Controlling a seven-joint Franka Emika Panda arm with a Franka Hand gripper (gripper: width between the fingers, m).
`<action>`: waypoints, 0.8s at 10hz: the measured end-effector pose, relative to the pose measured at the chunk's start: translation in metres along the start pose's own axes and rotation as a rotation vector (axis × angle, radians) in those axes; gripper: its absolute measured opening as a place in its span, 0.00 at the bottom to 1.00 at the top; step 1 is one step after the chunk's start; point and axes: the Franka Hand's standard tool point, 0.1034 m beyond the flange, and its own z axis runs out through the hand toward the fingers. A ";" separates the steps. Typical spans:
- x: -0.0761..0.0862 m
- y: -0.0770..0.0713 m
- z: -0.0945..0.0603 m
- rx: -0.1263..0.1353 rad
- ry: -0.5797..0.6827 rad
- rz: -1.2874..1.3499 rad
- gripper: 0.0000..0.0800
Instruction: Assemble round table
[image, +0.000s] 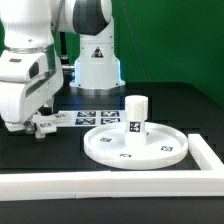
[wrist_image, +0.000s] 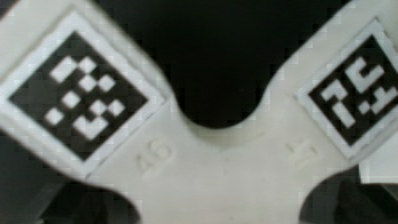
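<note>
I should grab the cross-shaped piece by its middle with my gripper next. Then I can join the cross-shaped piece to the short post on the disc.
The large round disc (image: 120, 152) lies flat on the black table, and the short post (image: 136, 113) stands upright at its middle. Away from them, on the exterior view's left, the small cross-shaped piece (image: 47, 122) lies on the table. My gripper (image: 30, 124) is low over it. In the wrist view the cross-shaped piece (wrist_image: 205, 160) fills the picture, two tagged arms spreading away from its hub. My gripper (wrist_image: 199, 206) stands open, with one dark fingertip (wrist_image: 32, 200) at each side of the hub. Whether the fingers touch the piece I cannot tell.
The marker board (image: 95, 117) lies flat behind the disc, in front of the arm's white base (image: 96, 62). A long white border rail (image: 90, 186) runs along the table's front and turns up the exterior view's right side.
</note>
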 end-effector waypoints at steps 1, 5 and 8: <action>-0.002 -0.002 0.003 0.007 -0.001 0.004 0.81; -0.003 -0.002 0.004 0.009 -0.001 0.005 0.57; -0.002 -0.003 0.003 0.014 0.000 0.009 0.57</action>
